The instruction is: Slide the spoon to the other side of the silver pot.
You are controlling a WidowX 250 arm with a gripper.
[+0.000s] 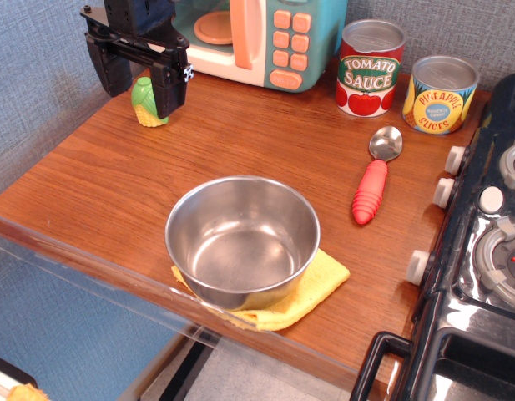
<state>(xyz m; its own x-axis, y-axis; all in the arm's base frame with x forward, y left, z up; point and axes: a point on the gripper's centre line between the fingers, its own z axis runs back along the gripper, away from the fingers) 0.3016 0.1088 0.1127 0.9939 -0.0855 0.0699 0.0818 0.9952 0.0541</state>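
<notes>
The spoon needs to slide to the other side of the silver pot (242, 238), so my gripper needs to grab the spoon by its ribbed red handle (371, 190) next.
The spoon (373, 181) lies on the wooden table to the right of the silver pot (242, 238), its silver bowl pointing to the back and its ribbed red handle toward the front. The pot stands near the front edge on a yellow cloth (320, 284). My gripper (138, 77) is at the back left, far from the spoon, raised above the table. Its two black fingers (169, 88) are spread apart and hold nothing.
A toy corn cob (145, 104) stands just behind the gripper. A toy microwave (265, 38) is at the back. A tomato sauce can (370, 68) and a pineapple can (440, 94) stand behind the spoon. A toy stove (482, 251) borders the right side.
</notes>
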